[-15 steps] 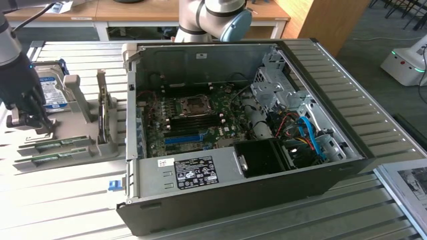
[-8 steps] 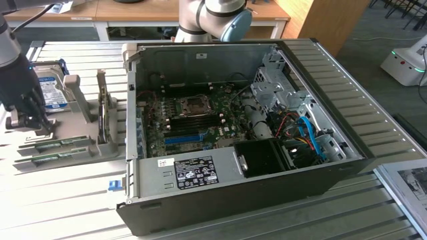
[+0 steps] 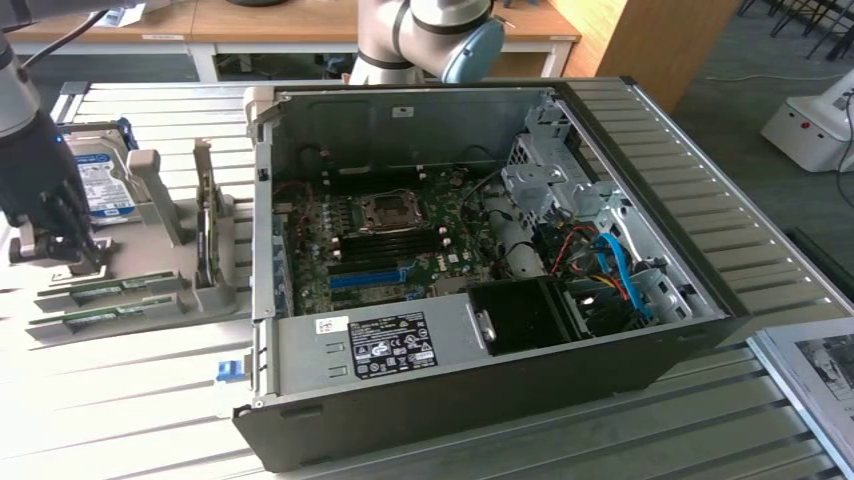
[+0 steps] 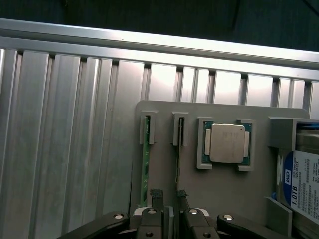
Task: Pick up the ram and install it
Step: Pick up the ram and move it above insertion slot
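Observation:
My gripper needs to pick up the outer ram stick next by the middle of its exposed top edge (image 3: 107, 314), since the slotted posts of the holder hold both ends.
Two green ram sticks stand on edge in slots of a grey holder (image 4: 164, 149). One ram stick (image 4: 146, 162) shows its green edge. The other ram stick (image 4: 177, 167) is a thin dark line. My gripper (image 4: 169, 194) hovers over the holder, open and empty, with the fingertips (image 4: 157, 193) close to the sticks' near ends. In the exterior view my gripper (image 3: 60, 240) hangs at the far left above the holder (image 3: 200, 295), where the ram sticks (image 3: 110, 289) lie as green strips. The open computer case (image 3: 667, 350) lies to the right, its motherboard (image 3: 380, 245) exposed.
A square silver processor chip (image 4: 227, 143) sits in the holder beside the sticks. A hard drive (image 4: 305, 184) with a blue-white label (image 3: 100, 185) stands at the holder's end. The slatted metal table (image 4: 60, 139) surrounds it. The case's drive cage (image 3: 554, 175) and cables (image 3: 607, 265) crowd its right side.

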`<state>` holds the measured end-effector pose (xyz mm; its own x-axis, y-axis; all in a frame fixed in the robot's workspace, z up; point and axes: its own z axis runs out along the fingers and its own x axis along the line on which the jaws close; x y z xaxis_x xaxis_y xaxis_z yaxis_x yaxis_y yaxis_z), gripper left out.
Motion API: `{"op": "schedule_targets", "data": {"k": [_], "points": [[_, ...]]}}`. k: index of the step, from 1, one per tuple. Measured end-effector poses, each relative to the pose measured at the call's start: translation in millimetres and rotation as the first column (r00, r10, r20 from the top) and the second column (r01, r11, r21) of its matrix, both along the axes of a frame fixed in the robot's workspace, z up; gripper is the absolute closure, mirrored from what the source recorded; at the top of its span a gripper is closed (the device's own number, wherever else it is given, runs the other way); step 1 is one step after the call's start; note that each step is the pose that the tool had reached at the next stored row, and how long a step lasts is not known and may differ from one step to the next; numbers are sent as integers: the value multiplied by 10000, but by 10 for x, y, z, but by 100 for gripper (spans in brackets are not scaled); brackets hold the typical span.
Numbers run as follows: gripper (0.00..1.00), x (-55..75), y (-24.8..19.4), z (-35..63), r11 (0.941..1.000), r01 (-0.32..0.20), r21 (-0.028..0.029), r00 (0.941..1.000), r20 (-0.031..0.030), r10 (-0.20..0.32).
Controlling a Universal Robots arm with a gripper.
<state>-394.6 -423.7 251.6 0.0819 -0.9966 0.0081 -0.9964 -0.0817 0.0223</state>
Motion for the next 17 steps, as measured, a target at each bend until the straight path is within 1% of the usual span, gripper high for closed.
{"op": "schedule_targets", "data": {"k": [17], "points": [[76, 0, -90, 0, 10000, 0, -54, 10000, 0, 0]]}}
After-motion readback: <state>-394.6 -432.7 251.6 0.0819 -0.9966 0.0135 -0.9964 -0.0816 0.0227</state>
